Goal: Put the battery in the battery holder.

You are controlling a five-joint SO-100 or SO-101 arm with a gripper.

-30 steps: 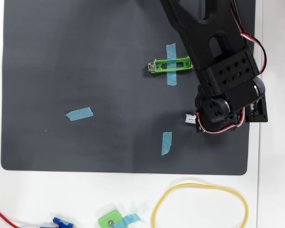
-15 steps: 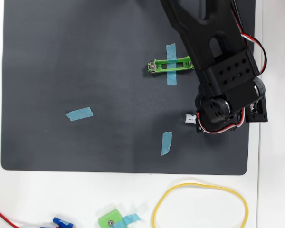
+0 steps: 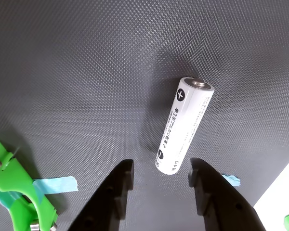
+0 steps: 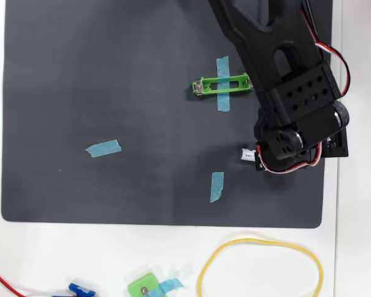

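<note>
The battery needs to go in the battery holder (image 3: 14, 192). I will next pick the battery up with my gripper by its white cylindrical body (image 3: 184, 126).
In the wrist view the battery (image 3: 185, 125) lies flat on the dark mat. It is a white cylinder with dark print, and its plus cap points away and to the right. My gripper (image 3: 161, 174) is open and empty. Its black fingertips (image 3: 123, 175) stand on either side of the battery's near end without touching it. The bright-green battery holder (image 3: 14, 192) shows at the lower left, taped to the mat. In the overhead view the holder (image 4: 235, 79) lies under a blue tape strip, left of the black arm (image 4: 290, 93). The arm hides most of the gripper there, but the battery shows as a small white object just left of the arm's end.
Blue tape pieces (image 4: 103, 148) (image 4: 217, 186) lie on the mat (image 4: 111, 74). The mat's right edge and the white table (image 3: 279, 187) are close to the gripper. A squarish green block (image 4: 145, 288) and a yellow loop (image 4: 260, 242) lie on the table below the mat.
</note>
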